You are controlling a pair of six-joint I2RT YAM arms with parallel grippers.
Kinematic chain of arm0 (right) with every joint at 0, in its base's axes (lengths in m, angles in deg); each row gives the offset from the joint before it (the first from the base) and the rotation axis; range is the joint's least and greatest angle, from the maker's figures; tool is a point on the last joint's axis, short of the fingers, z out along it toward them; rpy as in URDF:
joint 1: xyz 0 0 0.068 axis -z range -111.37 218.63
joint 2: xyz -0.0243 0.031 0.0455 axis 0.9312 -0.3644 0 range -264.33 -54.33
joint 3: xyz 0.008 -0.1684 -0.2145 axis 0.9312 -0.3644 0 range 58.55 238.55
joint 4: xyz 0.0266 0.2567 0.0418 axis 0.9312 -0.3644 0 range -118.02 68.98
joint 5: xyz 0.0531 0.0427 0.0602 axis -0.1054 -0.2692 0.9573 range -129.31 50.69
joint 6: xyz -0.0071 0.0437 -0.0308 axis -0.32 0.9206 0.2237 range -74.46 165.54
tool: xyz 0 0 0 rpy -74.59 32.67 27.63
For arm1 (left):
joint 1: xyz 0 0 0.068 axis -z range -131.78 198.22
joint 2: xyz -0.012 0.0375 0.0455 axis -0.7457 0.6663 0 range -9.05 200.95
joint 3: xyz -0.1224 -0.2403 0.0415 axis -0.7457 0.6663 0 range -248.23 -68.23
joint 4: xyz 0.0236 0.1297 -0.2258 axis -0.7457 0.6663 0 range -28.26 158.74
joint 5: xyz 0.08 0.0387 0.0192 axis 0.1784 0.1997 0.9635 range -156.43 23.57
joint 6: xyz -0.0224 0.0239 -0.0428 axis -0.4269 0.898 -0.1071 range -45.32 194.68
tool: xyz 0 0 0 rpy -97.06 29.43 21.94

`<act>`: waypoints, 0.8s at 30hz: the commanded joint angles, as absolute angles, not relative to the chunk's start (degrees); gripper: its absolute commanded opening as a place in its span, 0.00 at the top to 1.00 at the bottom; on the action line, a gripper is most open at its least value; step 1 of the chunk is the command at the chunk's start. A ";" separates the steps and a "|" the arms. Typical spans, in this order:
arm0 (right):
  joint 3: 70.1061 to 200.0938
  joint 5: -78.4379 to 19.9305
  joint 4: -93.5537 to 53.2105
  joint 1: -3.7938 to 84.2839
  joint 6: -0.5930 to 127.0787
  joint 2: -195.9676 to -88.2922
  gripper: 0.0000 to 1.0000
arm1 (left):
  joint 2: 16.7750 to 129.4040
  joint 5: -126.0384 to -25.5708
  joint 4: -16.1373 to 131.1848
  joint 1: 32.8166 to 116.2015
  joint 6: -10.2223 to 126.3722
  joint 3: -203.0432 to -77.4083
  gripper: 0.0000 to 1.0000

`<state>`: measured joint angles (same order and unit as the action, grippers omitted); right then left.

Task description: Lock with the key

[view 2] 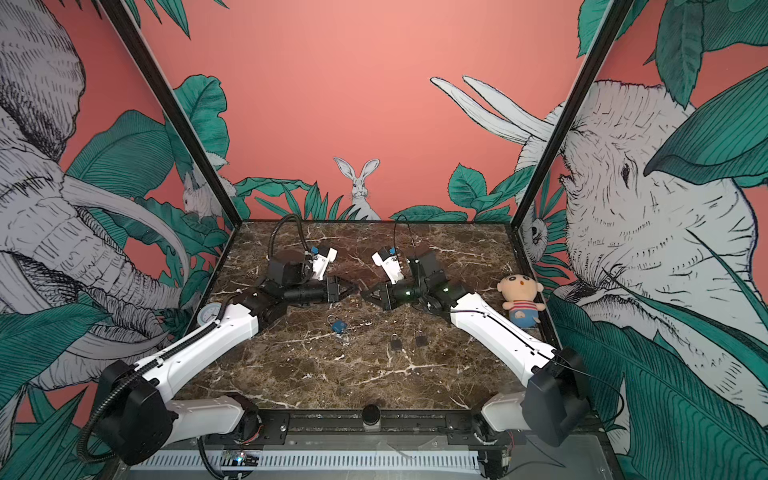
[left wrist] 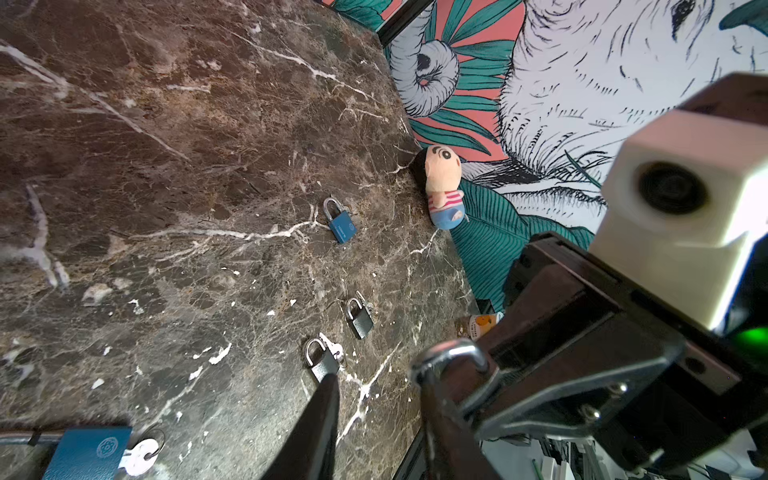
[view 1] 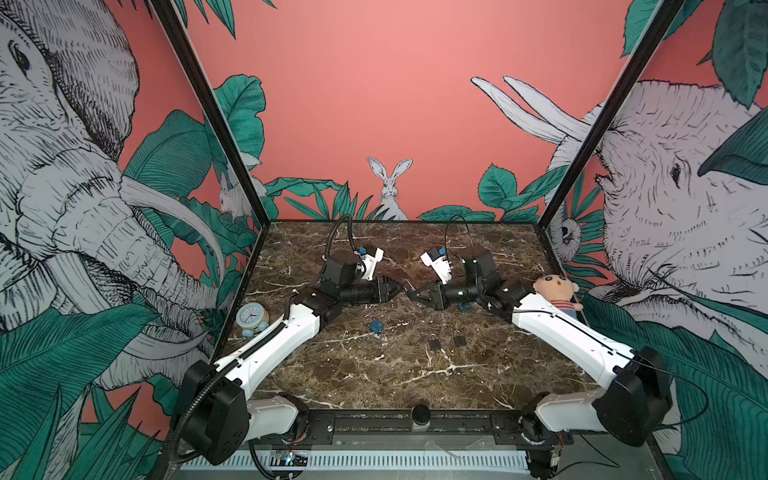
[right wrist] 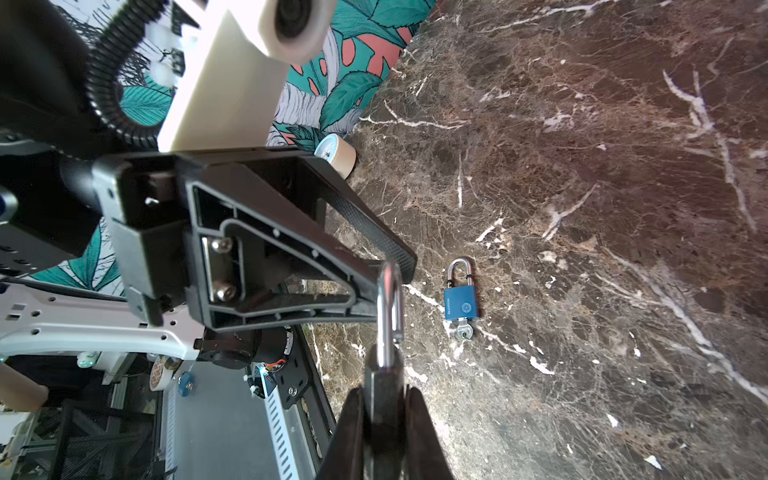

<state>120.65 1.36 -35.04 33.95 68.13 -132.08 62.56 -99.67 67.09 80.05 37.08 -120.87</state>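
Observation:
The left gripper grabs the dark padlock by its steel shackle (right wrist: pixel 390 307) next, leaving the padlock's body free toward my right gripper for locking with the key.
My right gripper (right wrist: pixel 384 392) is shut on the body of a dark padlock (right wrist: pixel 384 374), held above the table's middle. Its steel shackle (right wrist: pixel 390 307) points at my left gripper (left wrist: pixel 378 378). The left jaws stand open, and the shackle (left wrist: pixel 453 353) rests against the tip of one finger (left wrist: pixel 440 415), not between the two. In both top views the grippers (view 1: pixel 401 289) (view 1: pixel 413 294) meet tip to tip. No key shows on the held padlock. A blue padlock (right wrist: pixel 461 299) lies on the table with a key (right wrist: pixel 462 332) in it.
The blue padlock (view 1: pixel 376 325) and two dark padlocks (view 1: pixel 434 343) (view 1: pixel 459 340) lie on the marble table in front of the grippers. A second blue padlock (left wrist: pixel 340 222) lies under the right arm. A small clock (view 1: pixel 252 318) stands at the left wall, a plush doll (view 1: pixel 559 295) at the right.

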 commanded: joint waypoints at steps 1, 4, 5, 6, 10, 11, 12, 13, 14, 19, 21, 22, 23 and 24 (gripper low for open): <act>120.48 6.12 -32.46 35.26 68.30 -130.83 1.00 | 58.83 -99.27 65.11 80.21 38.12 -120.48 0.62; 119.90 10.19 -32.18 35.95 68.14 -131.40 1.00 | 58.38 -100.45 64.82 80.20 38.49 -121.01 0.60; 119.86 11.16 -32.50 36.14 67.92 -131.68 1.00 | 58.33 -102.62 64.59 80.21 38.53 -121.04 0.59; 119.98 12.22 -32.80 36.28 67.55 -131.91 1.00 | 58.35 -103.23 64.29 80.21 38.48 -121.05 0.59; 120.06 14.50 -33.70 36.68 66.81 -132.05 1.00 | 58.45 -105.52 62.82 80.21 38.49 -120.83 0.58; 120.07 14.93 -33.76 36.72 66.89 -132.10 1.00 | 58.81 -106.16 62.54 80.21 38.51 -120.79 0.58; 120.07 15.60 -33.72 36.76 66.88 -132.12 1.00 | 59.13 -106.73 62.32 80.22 38.55 -120.77 0.58; 120.07 16.22 -33.67 36.81 66.83 -132.19 1.00 | 59.44 -106.93 62.21 80.26 38.50 -120.83 0.58; 120.16 16.71 -33.68 36.81 66.97 -132.30 1.00 | 59.64 -107.43 61.80 80.21 38.35 -120.77 0.58; 120.23 17.27 -33.96 36.90 67.24 -132.64 1.00 | 60.38 -109.36 59.74 80.26 37.39 -120.76 0.61; 120.20 17.04 -34.00 36.90 67.19 -132.69 1.00 | 60.55 -109.92 59.65 80.21 37.29 -120.76 0.64; 120.22 17.03 -33.87 36.90 67.19 -132.63 1.00 | 60.45 -110.06 59.71 80.24 37.28 -120.71 0.66; 120.32 16.77 -33.97 36.90 67.21 -132.65 1.00 | 60.33 -110.16 59.80 80.21 37.28 -120.61 0.68; 120.39 16.85 -33.86 36.95 67.31 -132.72 1.00 | 60.22 -110.10 59.81 80.21 37.30 -120.50 0.71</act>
